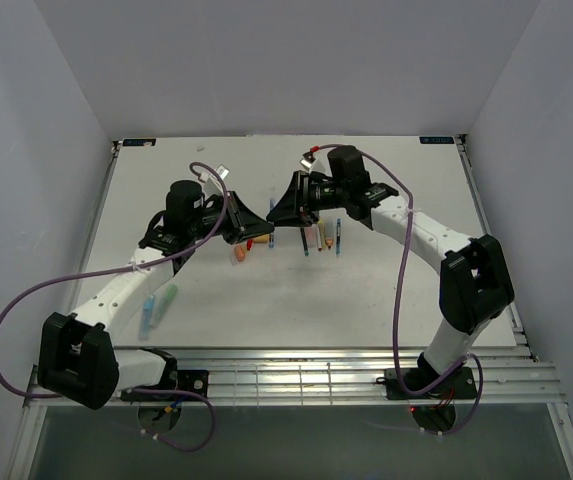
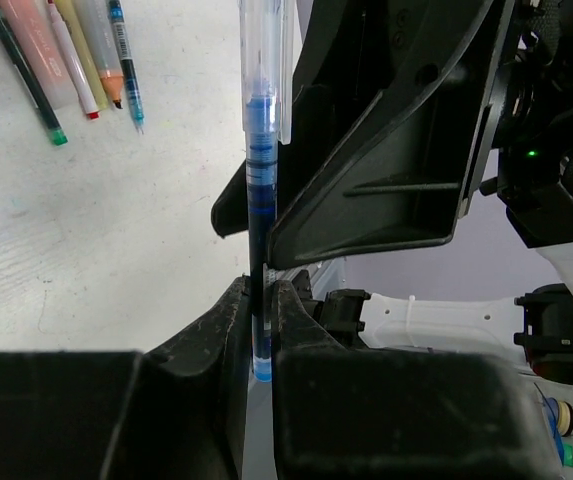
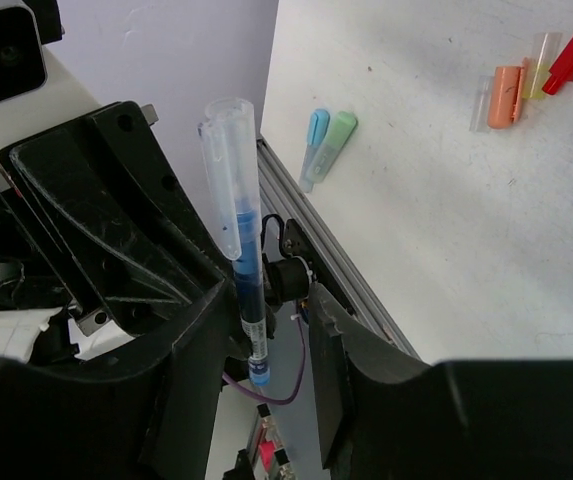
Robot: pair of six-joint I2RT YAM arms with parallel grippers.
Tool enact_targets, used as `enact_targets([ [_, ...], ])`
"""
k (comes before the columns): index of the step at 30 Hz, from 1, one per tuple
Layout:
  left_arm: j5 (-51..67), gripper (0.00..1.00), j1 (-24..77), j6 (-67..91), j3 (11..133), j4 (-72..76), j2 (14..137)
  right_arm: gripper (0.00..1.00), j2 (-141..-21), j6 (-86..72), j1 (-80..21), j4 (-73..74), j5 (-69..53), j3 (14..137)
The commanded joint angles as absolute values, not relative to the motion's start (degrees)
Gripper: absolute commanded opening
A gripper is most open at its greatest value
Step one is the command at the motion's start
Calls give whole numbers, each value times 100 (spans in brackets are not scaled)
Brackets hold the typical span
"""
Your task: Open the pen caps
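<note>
The blue body of the pen is level with the right gripper's fingers in the right wrist view, so the right gripper needs to close on the body of the pen.
My left gripper (image 2: 261, 290) is shut on the lower end of a slim blue pen (image 2: 259, 190) and holds it above the table. The pen's clear cap (image 2: 266, 50) sits on its far end. In the right wrist view, the same pen (image 3: 246, 270) with its clear cap (image 3: 228, 160) stands between the fingers of my right gripper (image 3: 266, 300). It is close to one finger, and the jaws are partly open. In the top view, the two grippers meet at mid table, left (image 1: 253, 225) and right (image 1: 278, 210).
Several uncapped pens (image 2: 71, 60) lie in a row (image 1: 321, 238). Loose caps in orange (image 3: 507, 95), clear (image 3: 538, 65) and red (image 3: 571, 60) lie together (image 1: 241, 252). A blue highlighter (image 1: 149, 312) and a green one (image 1: 168, 298) lie near the left front edge.
</note>
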State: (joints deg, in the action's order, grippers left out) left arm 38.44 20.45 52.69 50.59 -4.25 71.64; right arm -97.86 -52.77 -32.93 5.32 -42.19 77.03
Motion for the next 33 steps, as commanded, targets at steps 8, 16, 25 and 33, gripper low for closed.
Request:
enact_targets([
  [8,3955,0,2092,5361,5291,-176,7225,22,-9791,-5449,-3480,70,-4315,7664],
  [16,3929,35,2092,5230,5405,-351,7242,8,-9625,-4818,-3489,772,-4105,7612],
  [25,3902,41,2083,4878,6029,-844,7602,8,-9107,-4060,-3445,493,-5095,6620],
  [33,4280,39,2083,5264,5827,-64,7760,8,-8763,-4930,-3445,-1342,-5923,5828],
])
